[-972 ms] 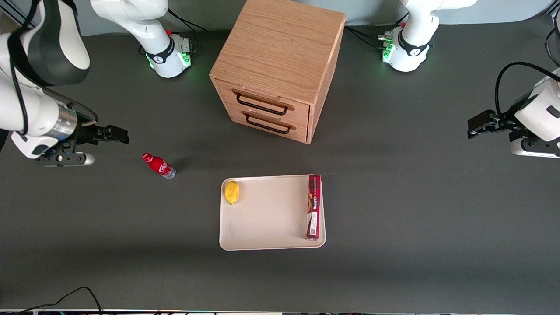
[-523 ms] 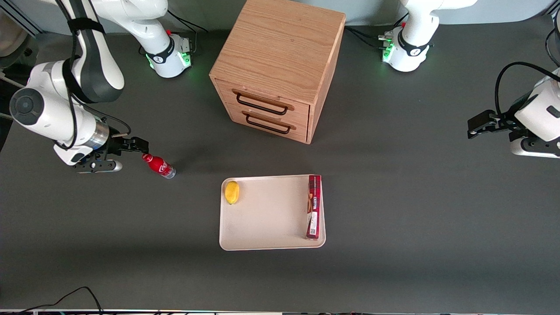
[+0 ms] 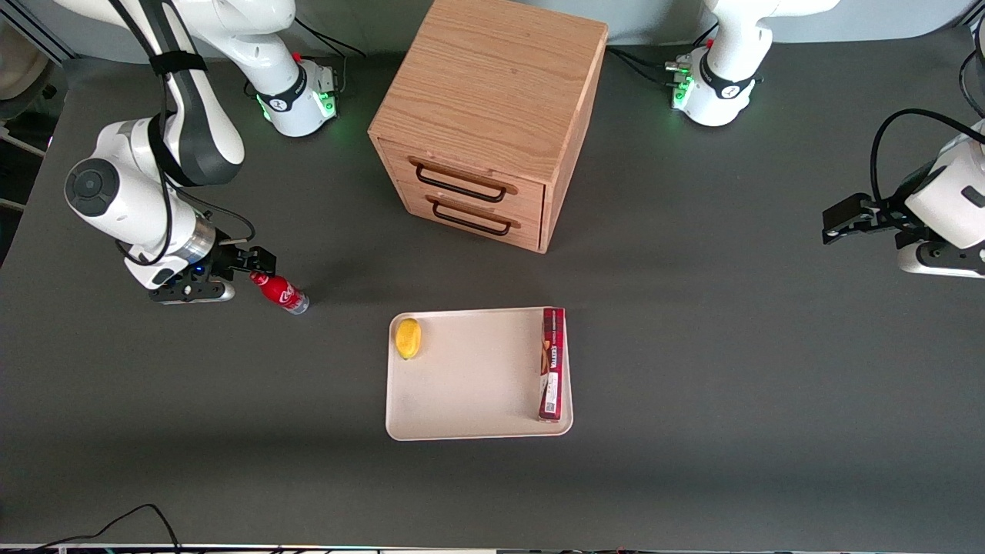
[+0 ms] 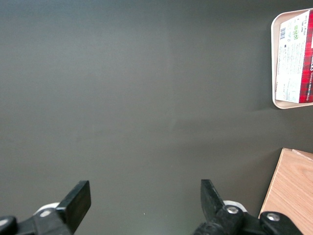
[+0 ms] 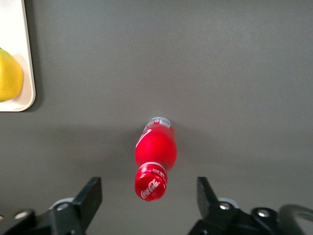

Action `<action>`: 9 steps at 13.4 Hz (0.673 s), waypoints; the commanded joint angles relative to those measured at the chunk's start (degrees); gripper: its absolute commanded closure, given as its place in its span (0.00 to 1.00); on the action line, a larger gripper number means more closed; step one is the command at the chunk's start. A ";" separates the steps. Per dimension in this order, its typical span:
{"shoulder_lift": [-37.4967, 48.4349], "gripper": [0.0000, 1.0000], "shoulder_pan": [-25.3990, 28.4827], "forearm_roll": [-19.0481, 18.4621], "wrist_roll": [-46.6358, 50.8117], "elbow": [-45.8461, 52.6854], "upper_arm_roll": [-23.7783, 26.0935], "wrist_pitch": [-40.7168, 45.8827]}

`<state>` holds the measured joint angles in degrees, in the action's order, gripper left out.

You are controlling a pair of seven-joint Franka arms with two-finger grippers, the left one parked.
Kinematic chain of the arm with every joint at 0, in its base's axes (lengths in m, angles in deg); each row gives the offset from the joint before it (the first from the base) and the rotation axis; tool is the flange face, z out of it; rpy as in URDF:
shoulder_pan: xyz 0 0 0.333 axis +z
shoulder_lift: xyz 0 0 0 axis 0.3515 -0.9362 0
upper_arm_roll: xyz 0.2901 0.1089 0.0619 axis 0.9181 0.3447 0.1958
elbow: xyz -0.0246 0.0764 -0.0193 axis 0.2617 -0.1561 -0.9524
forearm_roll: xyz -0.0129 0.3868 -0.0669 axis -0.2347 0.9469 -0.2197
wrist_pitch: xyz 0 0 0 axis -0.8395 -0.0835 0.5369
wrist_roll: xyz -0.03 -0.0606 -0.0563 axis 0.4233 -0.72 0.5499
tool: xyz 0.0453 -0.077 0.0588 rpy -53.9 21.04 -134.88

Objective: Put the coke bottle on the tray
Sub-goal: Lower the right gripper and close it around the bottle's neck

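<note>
The coke bottle needs to go on the tray, so my right gripper will next take hold of the bottle by its red cap (image 3: 259, 278) (image 5: 150, 184).
The coke bottle (image 3: 278, 292) is small and red with a red cap, and stands on the dark table toward the working arm's end, apart from the tray. The tray (image 3: 469, 385) is cream-beige and lies nearer the front camera than the wooden cabinet. My right gripper (image 3: 260, 266) is open, just above and beside the bottle's cap. In the right wrist view the bottle (image 5: 155, 156) shows cap-first, with its cap between the two spread fingers of the gripper (image 5: 146, 196), which do not touch it. A corner of the tray (image 5: 19, 54) shows there too.
A yellow lemon (image 3: 408, 338) and a long red box (image 3: 552, 373) lie on the tray at opposite ends. A wooden drawer cabinet (image 3: 492, 115) stands farther from the front camera than the tray. The left wrist view shows the tray's rim (image 4: 275, 58) and the box (image 4: 296, 56).
My right gripper has moved toward the bottle over the last second and now sits over its cap. The bottle, tray, lemon and box have not moved.
</note>
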<state>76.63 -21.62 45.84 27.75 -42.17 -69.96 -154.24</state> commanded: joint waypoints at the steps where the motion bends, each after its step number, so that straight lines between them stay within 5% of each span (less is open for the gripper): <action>1: 0.67 0.41 -0.54 0.73 -1.54 -3.03 0.77 -3.71; 5: 0.93 0.72 -0.54 0.73 -1.54 -4.17 0.77 -4.68; 6: 1.20 0.91 -0.63 0.73 -1.54 -4.17 0.77 -4.68; 7: 1.46 1.00 -0.63 0.73 -1.54 -4.17 0.77 -4.33; 9: 2.42 1.00 -0.80 0.73 -1.54 -4.00 0.77 -3.45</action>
<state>76.81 -21.65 45.82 27.73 -45.14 -69.66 -157.76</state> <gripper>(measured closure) 0.692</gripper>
